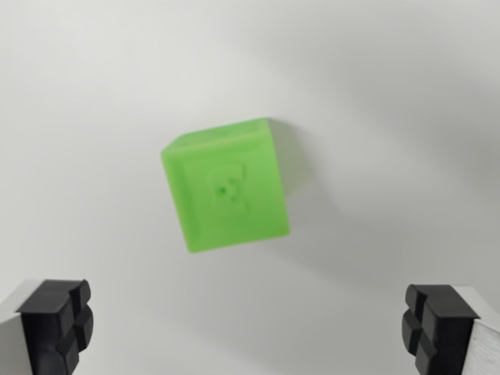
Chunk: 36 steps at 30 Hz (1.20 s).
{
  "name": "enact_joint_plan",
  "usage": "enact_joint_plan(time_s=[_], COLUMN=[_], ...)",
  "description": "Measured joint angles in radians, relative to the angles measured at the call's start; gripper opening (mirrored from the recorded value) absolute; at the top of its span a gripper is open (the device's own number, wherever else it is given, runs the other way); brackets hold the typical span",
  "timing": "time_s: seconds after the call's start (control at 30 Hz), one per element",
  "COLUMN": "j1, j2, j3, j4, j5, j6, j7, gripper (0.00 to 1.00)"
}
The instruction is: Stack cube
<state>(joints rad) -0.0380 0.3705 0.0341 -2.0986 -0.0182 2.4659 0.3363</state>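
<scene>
I need to stack the cube, so I should next grab two opposite sides of the green cube (pixel 225 187) with my gripper.
A bright green cube (pixel 225 187) lies on a plain white surface in the middle of the wrist view, turned slightly askew, with an embossed mark on its top face. My gripper (pixel 246 328) hangs above and nearer than the cube, open wide. Its black fingertips (pixel 58 320) show at the bottom corners, and nothing sits between them. The cube is apart from both fingers. No second cube is in view.
The white surface (pixel 391 117) fills the rest of the picture, with a soft grey shadow across the wrist view's right side.
</scene>
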Motion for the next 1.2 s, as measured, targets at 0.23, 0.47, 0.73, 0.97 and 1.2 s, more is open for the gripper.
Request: enact_joint_plan(time_s=[0.23, 0.47, 0.73, 0.97, 1.2], j1=[0.0, 0.0, 0.002, 0.007, 0.011], j2=[0.055, 0.111, 0.186, 0.241, 0.269], j3=[0.007, 0.012, 0.009, 0.004, 0.0], j4=[-0.009, -0.012, 0.0, 0.015, 0.024], j5=[-0.009, -0.017, -0.02, -0.021, -0.021], j6=[0.062, 0.119, 0.182, 0.222, 0.241], j7=[-0.071, -0.135, -0.14, -0.14, -0.14], gripper=[1.0, 1.0, 1.0, 1.0, 1.0])
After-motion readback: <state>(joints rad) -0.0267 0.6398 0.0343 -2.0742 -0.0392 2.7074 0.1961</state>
